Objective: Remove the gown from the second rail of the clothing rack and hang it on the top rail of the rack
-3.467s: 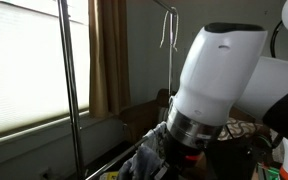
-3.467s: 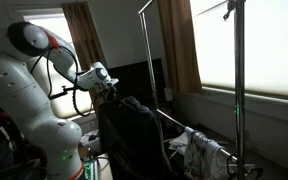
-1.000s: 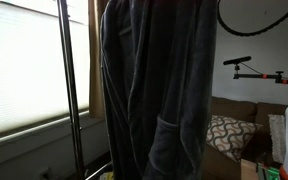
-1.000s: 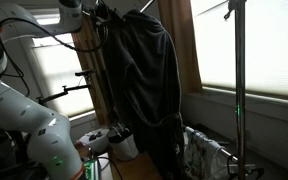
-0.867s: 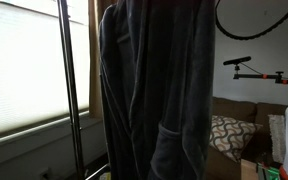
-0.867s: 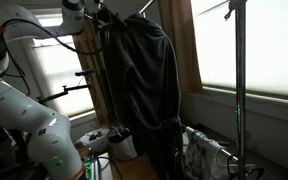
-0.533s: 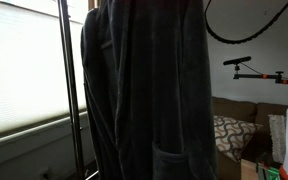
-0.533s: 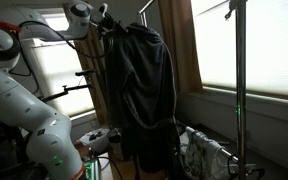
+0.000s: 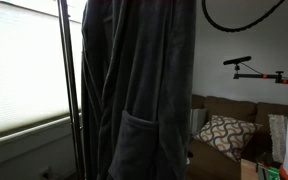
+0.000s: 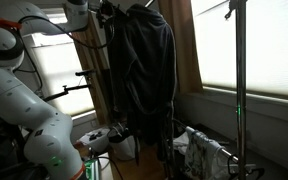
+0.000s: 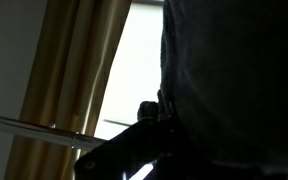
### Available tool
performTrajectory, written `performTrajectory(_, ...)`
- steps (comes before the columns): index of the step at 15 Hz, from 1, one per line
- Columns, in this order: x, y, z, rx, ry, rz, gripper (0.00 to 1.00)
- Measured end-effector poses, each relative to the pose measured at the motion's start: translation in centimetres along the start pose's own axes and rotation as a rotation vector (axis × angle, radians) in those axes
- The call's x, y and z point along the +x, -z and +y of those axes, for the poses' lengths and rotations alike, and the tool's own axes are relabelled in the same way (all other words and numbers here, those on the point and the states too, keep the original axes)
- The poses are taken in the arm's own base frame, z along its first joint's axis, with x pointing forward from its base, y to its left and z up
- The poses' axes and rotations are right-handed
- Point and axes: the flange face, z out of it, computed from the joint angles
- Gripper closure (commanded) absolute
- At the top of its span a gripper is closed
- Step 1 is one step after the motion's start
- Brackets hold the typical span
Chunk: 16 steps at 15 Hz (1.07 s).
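The gown hangs on a hanger held only by the gripper's fingers and is short of the rack's top bar. The robot should move it about 6 cm outward and about 6 cm to the left to hang it there before it opens the gripper, or the gown would fall beside the rack.
The dark grey gown hangs full length from high up and fills the middle of this exterior view. In an exterior view my gripper is at the top edge, shut on the gown at its collar, level with the top of the rack's near upright. The rack's upright stands just beside the gown. The low second rail runs behind the gown's hem. In the wrist view the gown is a dark mass against my gripper's silhouette; a thin rail crosses below left.
White clothes are draped low on the rack. A second rack upright stands before the window. Brown curtains hang behind. A sofa with a patterned cushion and a camera stand are beyond the gown.
The gown was lifted from low on the rack to full hanging height. In the last second my gripper carried it sideways toward the rack's upright.
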Motion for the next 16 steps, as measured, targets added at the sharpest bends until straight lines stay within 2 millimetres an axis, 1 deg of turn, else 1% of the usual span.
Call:
performTrajectory(2, 1.2, 0.3, 0.7, -0.005, -0.015, 0.021, 0.99)
performTrajectory(4, 2.0, -0.3, 0.6, 0.006, -0.016, 0.023, 0.99)
performTrajectory(6, 2.3, -1.8, -0.2, 0.028, -0.01, 0.003, 0.99)
performTrajectory(10, 2.4, -5.5, -2.1, 0.076, 0.006, -0.053, 0.99)
performTrajectory(13, 2.2, -6.9, -3.3, 0.107, 0.017, -0.083, 0.99)
performTrajectory(14, 2.0, -7.2, -3.9, 0.117, 0.029, -0.096, 0.7)
performTrajectory(15, 1.7, -7.3, -4.4, 0.125, 0.041, -0.109, 0.69)
performTrajectory(16, 1.5, -7.2, -4.9, 0.133, 0.051, -0.118, 0.63)
